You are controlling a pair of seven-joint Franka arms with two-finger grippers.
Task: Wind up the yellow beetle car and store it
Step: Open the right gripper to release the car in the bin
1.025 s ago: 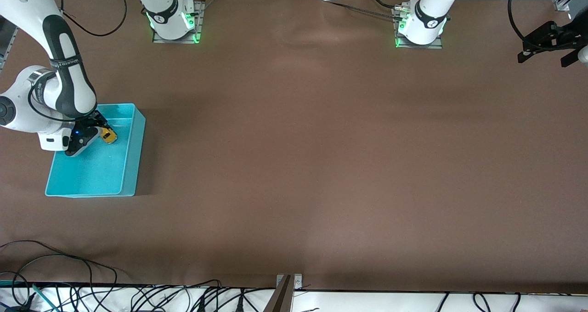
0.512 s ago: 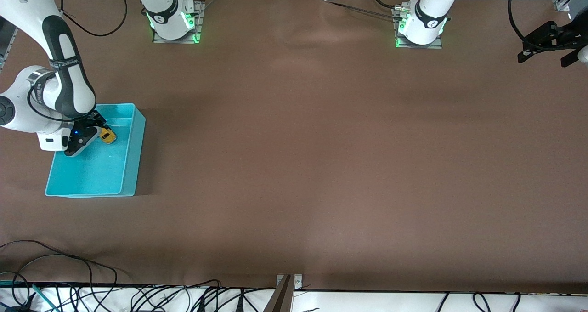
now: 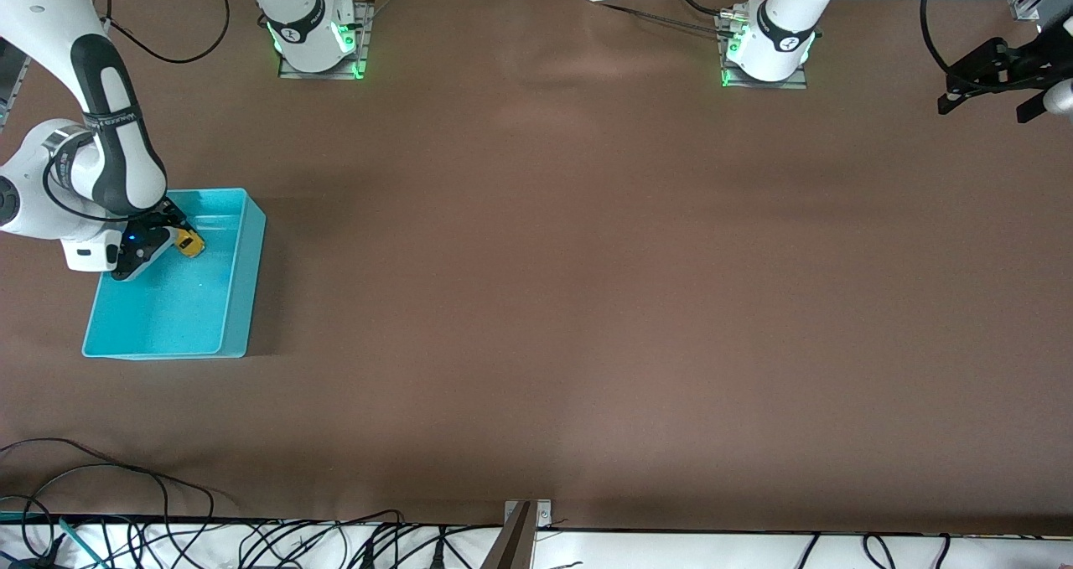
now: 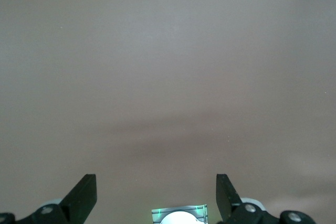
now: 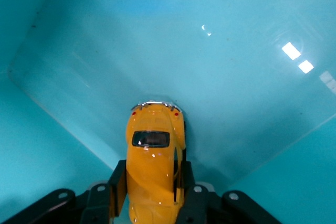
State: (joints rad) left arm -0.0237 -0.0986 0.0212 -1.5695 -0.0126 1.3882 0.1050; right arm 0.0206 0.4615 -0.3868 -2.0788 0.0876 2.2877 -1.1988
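The yellow beetle car (image 5: 153, 166) hangs inside the turquoise bin, over the bottom of the bin, so my right gripper needs to let go of it now.
The yellow beetle car (image 3: 190, 243) is held in my right gripper (image 3: 180, 240) over the part of the turquoise bin (image 3: 239, 301) nearest the robots' bases. In the right wrist view the car (image 5: 153, 166) sits between the two black fingers (image 5: 116, 182), pinched at its sides, its rear pointing at the bin's floor (image 5: 199, 66). My left gripper (image 3: 989, 79) is open and empty, waiting in the air at the left arm's end of the table; its wrist view shows its two fingertips (image 4: 84, 192) wide apart over bare brown table.
The bin stands at the right arm's end of the table (image 3: 545, 301). The arm bases (image 3: 314, 33) stand along the table's edge by the robots. Cables (image 3: 126, 519) lie along the edge nearest the front camera.
My right gripper with the car has shifted slightly toward the bin's wall at the right arm's end, staying low inside the bin. The left gripper has moved a little.
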